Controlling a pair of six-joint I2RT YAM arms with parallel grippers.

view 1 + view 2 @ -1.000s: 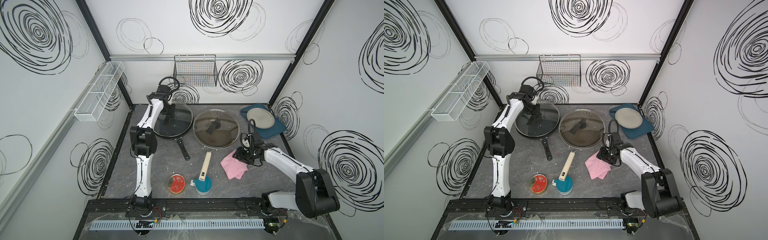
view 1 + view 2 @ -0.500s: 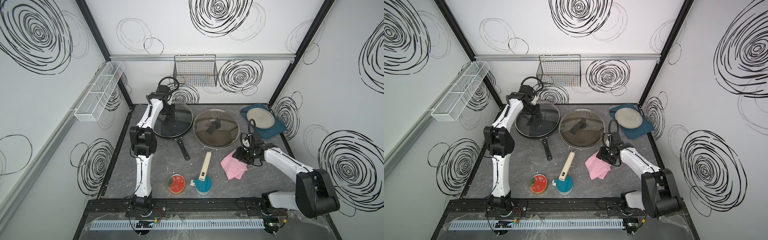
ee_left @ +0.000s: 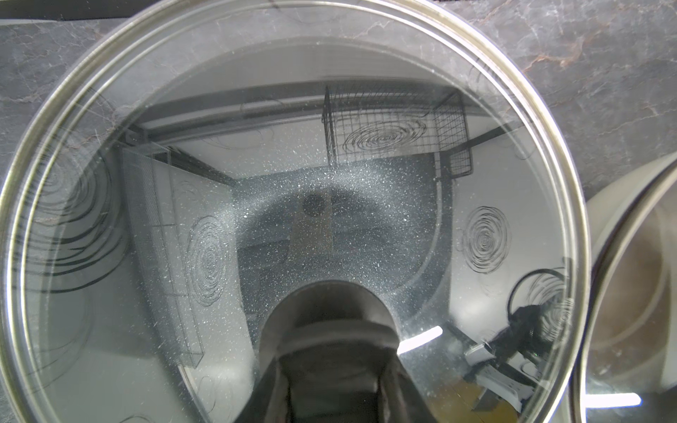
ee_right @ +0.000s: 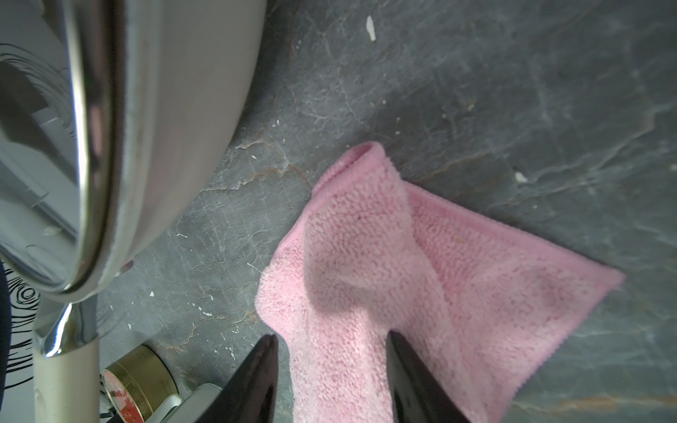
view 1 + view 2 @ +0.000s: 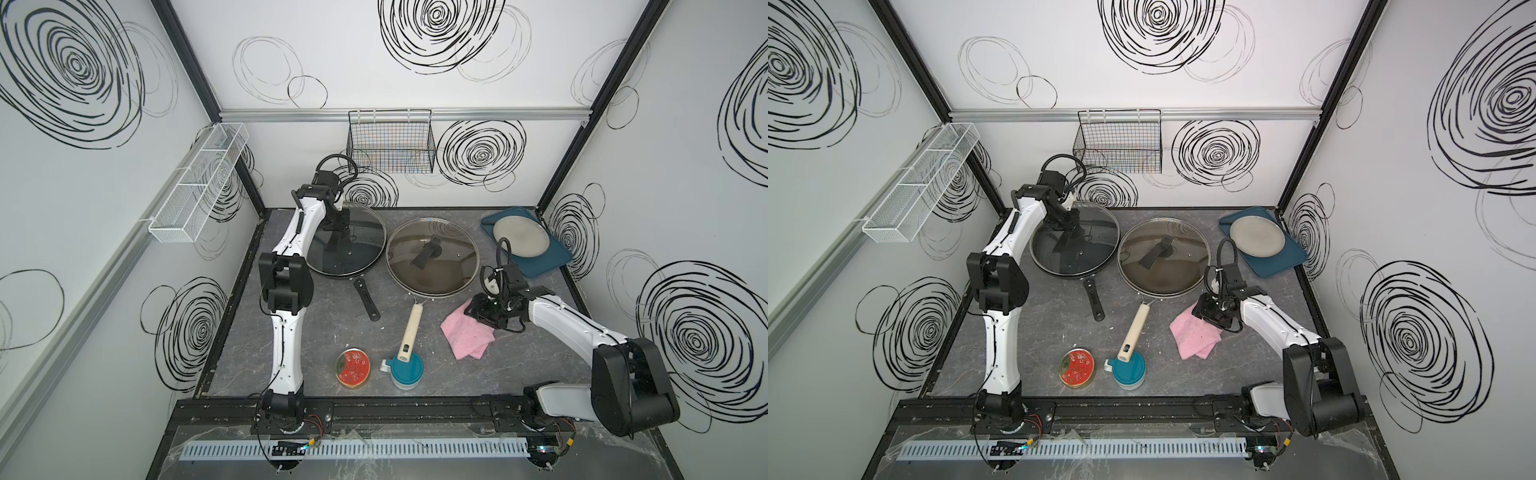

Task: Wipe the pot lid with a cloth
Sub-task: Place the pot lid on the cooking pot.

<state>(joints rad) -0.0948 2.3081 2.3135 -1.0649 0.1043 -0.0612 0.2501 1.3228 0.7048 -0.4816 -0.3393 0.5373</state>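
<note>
The lid already rests on the black frying pan, though a little off-centre, so it is time for my left gripper to release the glass pot lid.
A glass pot lid [image 5: 361,232] [image 5: 1096,237] covers the black frying pan at the back left. My left gripper [image 5: 337,222] [image 5: 1069,222] is shut on the lid's black handle [image 3: 329,329], which fills the space between its fingers [image 3: 333,388]. The pink cloth [image 5: 467,336] [image 5: 1196,338] [image 4: 421,274] lies crumpled on the table at the right. My right gripper [image 5: 478,309] [image 5: 1206,309] [image 4: 331,335] sits low over the cloth's back corner. Its jaws stand apart, with a raised fold of cloth between them.
A second glass lid [image 5: 432,257] covers a beige pan whose cream plastic handle [image 5: 409,328] rests on a teal container [image 5: 407,372]. A red tin [image 5: 353,368] is beside it. A blue tray [image 5: 552,262] with a grey plate [image 5: 519,237] is at the back right. The black pan's handle [image 5: 365,297] points forward.
</note>
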